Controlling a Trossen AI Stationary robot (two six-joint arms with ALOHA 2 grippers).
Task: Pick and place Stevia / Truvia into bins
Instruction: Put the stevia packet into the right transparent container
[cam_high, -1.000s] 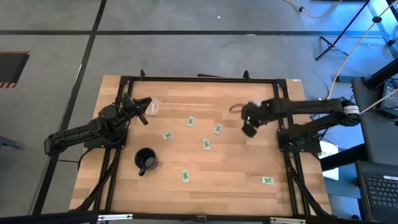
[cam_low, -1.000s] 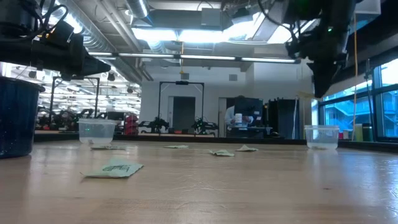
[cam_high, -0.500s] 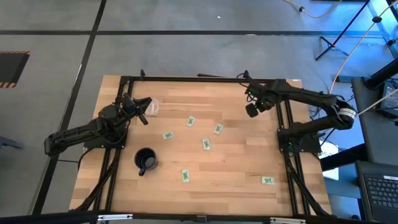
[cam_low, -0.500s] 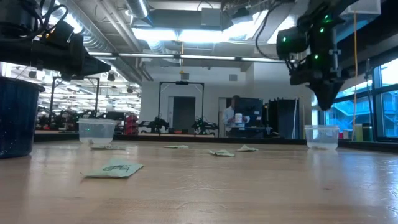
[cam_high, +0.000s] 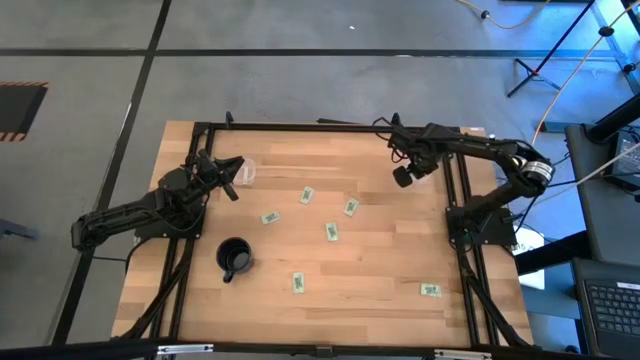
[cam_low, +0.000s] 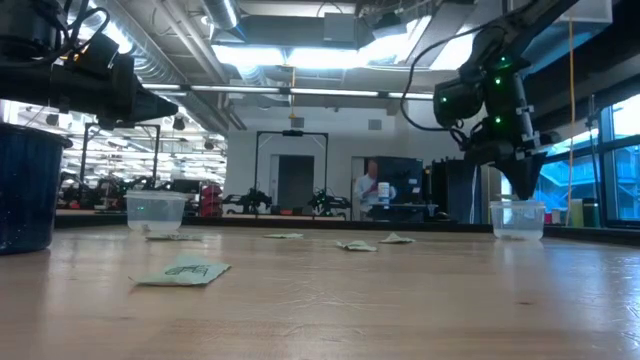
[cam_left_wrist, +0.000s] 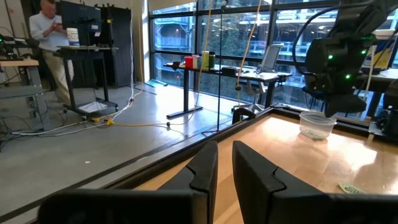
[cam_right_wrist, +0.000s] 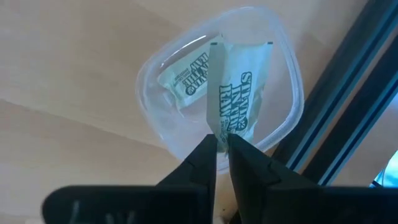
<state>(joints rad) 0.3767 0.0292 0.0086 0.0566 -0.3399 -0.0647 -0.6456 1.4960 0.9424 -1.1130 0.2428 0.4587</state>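
Observation:
The held sachet (cam_right_wrist: 239, 87) hangs inside the rim of the clear bin (cam_right_wrist: 297, 87) in the right wrist view, so my right gripper should open now.
My right gripper (cam_right_wrist: 221, 142) is shut on the end of one Stevia sachet (cam_right_wrist: 241, 99), which hangs over a clear cup bin (cam_right_wrist: 147, 70) at the table's back right. A second sachet (cam_right_wrist: 186, 78) lies inside that bin. From above, the right gripper (cam_high: 403, 177) covers the bin. Level across the table, it (cam_low: 520, 185) hovers just over the bin (cam_low: 517, 218). Several more sachets (cam_high: 331, 231) lie flat mid-table. My left gripper (cam_high: 236, 178) waits beside the other clear bin (cam_high: 248, 172), its fingers (cam_left_wrist: 202, 168) nearly together with nothing between them.
A black mug (cam_high: 234, 257) stands at the front left. Single sachets lie near the front edge (cam_high: 297, 283) and front right (cam_high: 431, 290). A black frame rail (cam_right_wrist: 348, 112) runs just behind the right bin. A person (cam_left_wrist: 53, 37) stands at a desk far off.
The right gripper carried its sachet from mid-table toward the back right edge and now hangs over the bin. The left arm has not moved.

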